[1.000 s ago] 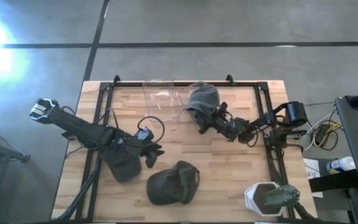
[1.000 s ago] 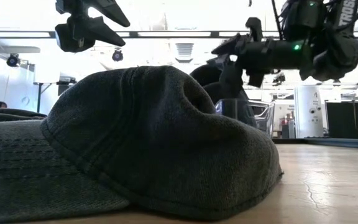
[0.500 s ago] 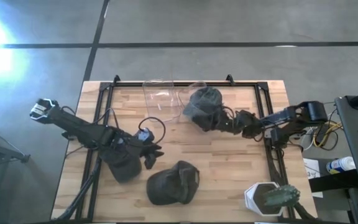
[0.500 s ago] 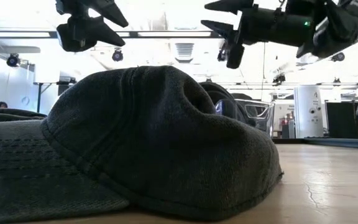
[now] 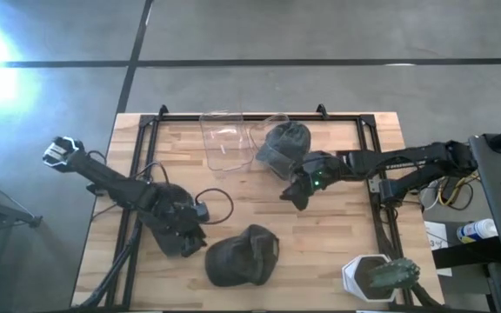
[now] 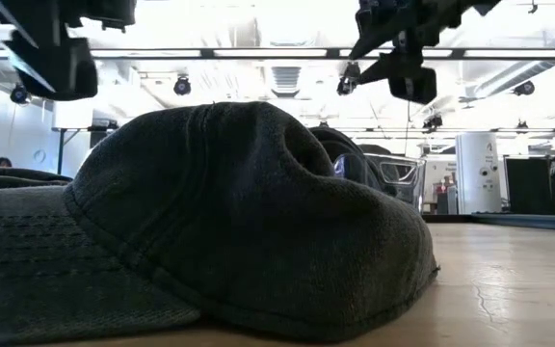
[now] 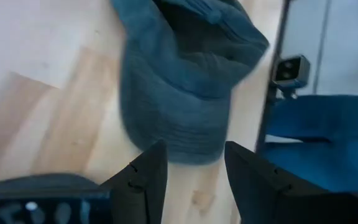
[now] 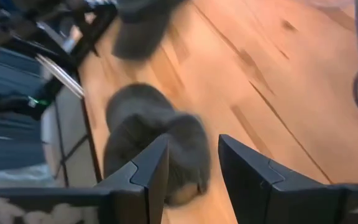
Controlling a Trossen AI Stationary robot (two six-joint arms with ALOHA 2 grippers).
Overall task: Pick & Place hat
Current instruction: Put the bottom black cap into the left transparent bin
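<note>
I will next place the dark grey cap in the clear container, so my left gripper will grab the cap by its brim.
A dark grey cap lies crown up near the table's near edge, its brim toward the left; it fills the low view. A second grey hat rests in a clear container at the far side. My left gripper hovers open just left of the cap, touching nothing. My right gripper is open above the table's middle, between the two hats, pointing toward the cap.
Another clear plastic container stands at the far edge, left of the grey hat. A white pot with a plant sits at the near right corner. Black frame rails run along the table's sides. Bare wood lies between the hats.
My right gripper has drawn away from the grey hat, risen, and swung toward the table's middle and near edge. The grey hat stays in its clear container. My left gripper has turned from pointing right to pointing toward the near edge, closer to the cap.
</note>
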